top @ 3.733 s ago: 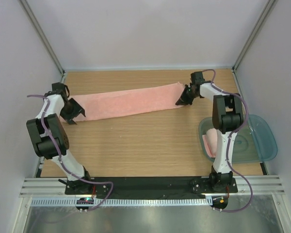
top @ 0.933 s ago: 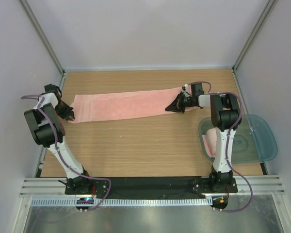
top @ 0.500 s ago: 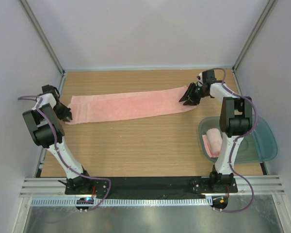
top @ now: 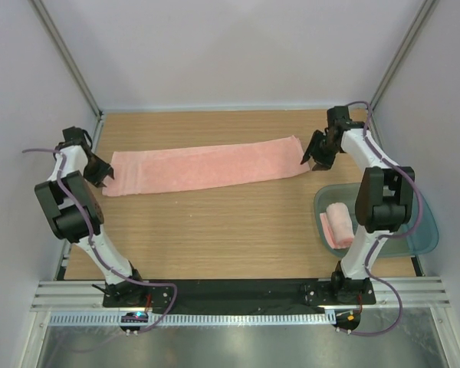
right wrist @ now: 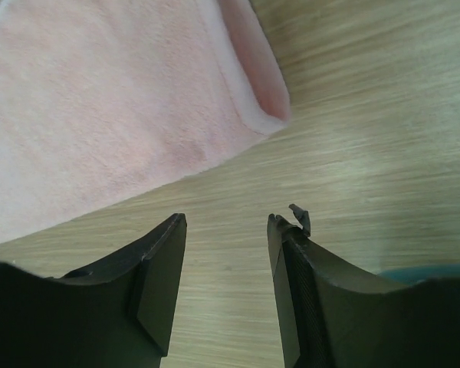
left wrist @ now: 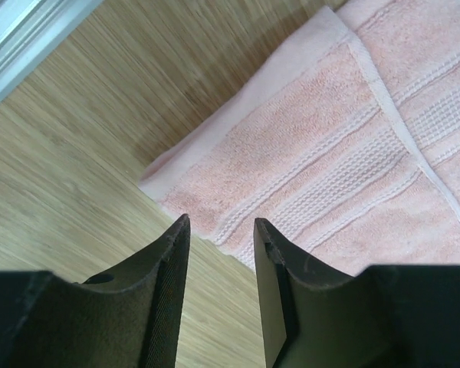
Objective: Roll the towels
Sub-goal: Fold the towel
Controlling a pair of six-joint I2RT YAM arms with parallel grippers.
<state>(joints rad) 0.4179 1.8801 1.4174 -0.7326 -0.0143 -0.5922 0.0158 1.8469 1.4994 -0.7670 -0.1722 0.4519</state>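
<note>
My right gripper should next fold the long towel [top: 203, 169] toward the towel's striped end, so it should grab the towel at its plain end [top: 307, 170] by the near corner of that end.
A long salmon-pink towel [top: 203, 169] lies flat and stretched across the far half of the table. My left gripper [top: 101, 175] is open and empty just off its left end; the left wrist view shows that striped end [left wrist: 345, 161] beyond my open gripper [left wrist: 222, 230]. My right gripper [top: 313, 157] is open and empty just off the towel's right end; the right wrist view shows that plain corner [right wrist: 138, 100] beyond my open gripper [right wrist: 226, 226]. A second pink towel [top: 339, 222], rolled, lies in the teal tray [top: 406, 222].
The translucent teal tray stands at the right edge of the table beside the right arm. White walls and metal frame posts [top: 65, 61] close in the table on the left, back and right.
Both grippers have let go of the towel's ends and drawn outward, the left one to the left, the right one to the right. The towel now lies straighter and flat.
</note>
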